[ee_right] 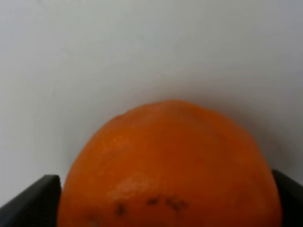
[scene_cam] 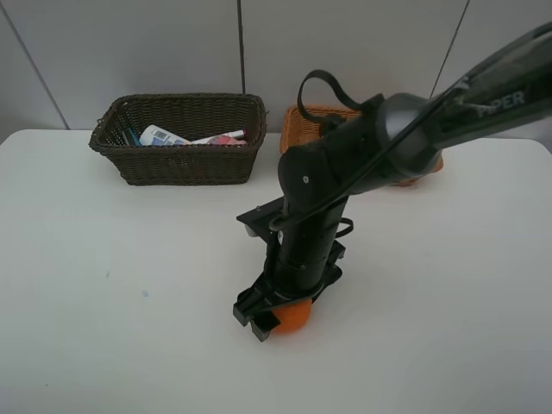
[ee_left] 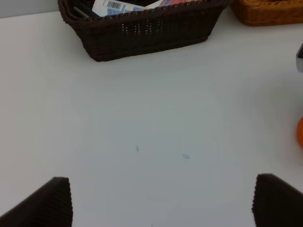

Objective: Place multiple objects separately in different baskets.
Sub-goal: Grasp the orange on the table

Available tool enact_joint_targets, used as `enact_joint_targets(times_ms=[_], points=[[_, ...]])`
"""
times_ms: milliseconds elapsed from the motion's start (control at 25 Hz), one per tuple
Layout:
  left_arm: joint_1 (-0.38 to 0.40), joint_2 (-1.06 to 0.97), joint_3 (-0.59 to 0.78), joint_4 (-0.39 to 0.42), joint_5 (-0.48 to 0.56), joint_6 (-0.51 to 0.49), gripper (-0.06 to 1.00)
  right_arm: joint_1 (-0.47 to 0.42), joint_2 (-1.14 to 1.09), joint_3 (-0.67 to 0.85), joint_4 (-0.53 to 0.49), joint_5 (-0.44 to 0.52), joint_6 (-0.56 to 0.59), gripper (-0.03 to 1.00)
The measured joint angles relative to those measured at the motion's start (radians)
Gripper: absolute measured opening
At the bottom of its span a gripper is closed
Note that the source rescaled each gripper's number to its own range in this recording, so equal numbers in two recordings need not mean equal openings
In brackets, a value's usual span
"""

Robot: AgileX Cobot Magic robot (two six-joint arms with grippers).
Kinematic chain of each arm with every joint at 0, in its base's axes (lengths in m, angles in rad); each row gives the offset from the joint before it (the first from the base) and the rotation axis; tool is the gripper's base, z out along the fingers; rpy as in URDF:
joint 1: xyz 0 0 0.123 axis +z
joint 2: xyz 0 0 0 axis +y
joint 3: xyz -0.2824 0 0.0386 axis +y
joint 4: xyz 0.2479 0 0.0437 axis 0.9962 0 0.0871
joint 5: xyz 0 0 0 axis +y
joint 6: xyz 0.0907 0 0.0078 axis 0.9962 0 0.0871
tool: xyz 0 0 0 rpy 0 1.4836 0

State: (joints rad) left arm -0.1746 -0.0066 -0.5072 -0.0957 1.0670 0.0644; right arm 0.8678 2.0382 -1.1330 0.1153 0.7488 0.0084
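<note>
The orange (scene_cam: 293, 316) is between my right fingers, which can close.
An orange (scene_cam: 293, 316) rests on the white table in front of the middle. My right gripper (scene_cam: 280, 319) points down over it, open, one finger on each side of the fruit. The orange (ee_right: 170, 170) fills the lower middle of the right wrist view, with a fingertip (ee_right: 33, 201) at each lower corner. The dark brown basket (scene_cam: 181, 162) at the back left holds a white tube (scene_cam: 162, 135) and a pink bottle (scene_cam: 226, 138). The light orange-tan basket (scene_cam: 297, 125) stands at the back right, mostly hidden by the arm. My left gripper (ee_left: 161, 203) is open over bare table, out of the exterior view.
The white table (scene_cam: 103, 285) stretches wide to the left and right of the orange. The right arm (scene_cam: 405, 138) crosses in front of the light basket (ee_left: 270, 14). The left wrist view shows the dark basket (ee_left: 151, 33) and a sliver of the orange (ee_left: 300, 132).
</note>
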Motion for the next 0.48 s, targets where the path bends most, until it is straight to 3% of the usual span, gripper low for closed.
enact_joint_targets(times_ms=[280,320,400,480], points=[[0.000,0.000,0.000,0.000,0.000,0.000,1.00,0.000,0.000,0.000,0.004,-0.002,-0.008,0.97],[0.000,0.000,0.000,0.000,0.000,0.000,1.00,0.000,0.000,0.000,0.004,-0.002,-0.008,0.94],[0.000,0.000,0.000,0.000,0.000,0.000,1.00,0.000,0.000,0.000,0.005,-0.002,-0.008,0.76],[0.000,0.000,0.000,0.000,0.000,0.000,1.00,0.000,0.000,0.000,0.005,-0.002,-0.008,0.76]])
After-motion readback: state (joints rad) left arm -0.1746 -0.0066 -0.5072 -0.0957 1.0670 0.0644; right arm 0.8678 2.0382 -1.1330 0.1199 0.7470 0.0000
